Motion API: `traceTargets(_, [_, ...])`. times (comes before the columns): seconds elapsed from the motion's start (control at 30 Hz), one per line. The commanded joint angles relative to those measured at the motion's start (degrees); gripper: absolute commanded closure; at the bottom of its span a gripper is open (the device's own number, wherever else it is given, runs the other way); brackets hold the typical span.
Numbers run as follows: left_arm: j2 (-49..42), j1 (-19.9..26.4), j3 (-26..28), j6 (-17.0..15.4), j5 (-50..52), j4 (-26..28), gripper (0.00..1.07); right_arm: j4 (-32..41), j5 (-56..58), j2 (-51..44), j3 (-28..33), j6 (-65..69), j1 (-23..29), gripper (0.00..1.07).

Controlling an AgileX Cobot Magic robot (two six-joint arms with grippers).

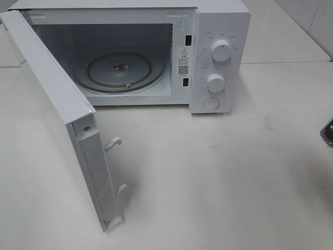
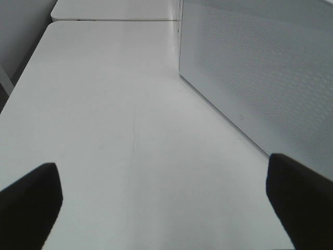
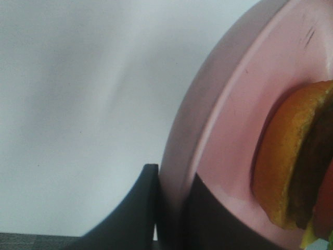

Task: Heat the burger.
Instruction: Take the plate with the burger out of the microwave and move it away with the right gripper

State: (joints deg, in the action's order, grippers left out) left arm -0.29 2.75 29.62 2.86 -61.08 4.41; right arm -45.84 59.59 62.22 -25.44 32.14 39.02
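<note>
My right gripper stays closed on the plate for now and should lower it about 13 cm first, before letting go. The pink plate's rim [image 3: 210,104] hangs tilted above the white tabletop, so the plate would drop if I opened now.
The burger [image 3: 291,156] shows only in the right wrist view: a golden-brown bun with a dark patty and a bit of red and green. It lies on a round pink plate [image 3: 234,104]. My right gripper [image 3: 174,182] is shut on the plate's rim, one dark finger on each side of it. In the high view only a dark bit of that arm [image 1: 328,133] pokes in at the right edge, and burger and plate are out of frame there. My left gripper [image 2: 166,208] hangs open over bare table, holding nothing.
A white microwave [image 1: 218,31] stands at the back with its door [image 1: 57,104] swung wide toward the front left. Its glass turntable [image 1: 125,70] carries nothing. The door's perforated panel [image 2: 260,73] stands close beside my left gripper. White table [image 1: 218,182] spreads in front.
</note>
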Motion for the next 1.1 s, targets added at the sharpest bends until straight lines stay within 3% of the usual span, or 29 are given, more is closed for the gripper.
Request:
traceTargets(0.03, [-1.09, 0.11, -0.06, -0.23, -0.23, 0.11, 0.07, -4.87, 1.32, 2.92, -1.26, 4.18, -0.17, 1.07])
traceTargets(0.63, [-1.09, 0.11, -0.06, -0.23, -0.23, 0.11, 0.07, -5.73, -2.92, 31.34, -4.18, 30.71, -0.17, 1.03])
traceTargets(1.1, [-1.09, 0.11, -0.06, -0.23, -0.23, 0.11, 0.07, -8.31, -8.42, 43.77, -4.18, 34.95, -0.17, 0.99])
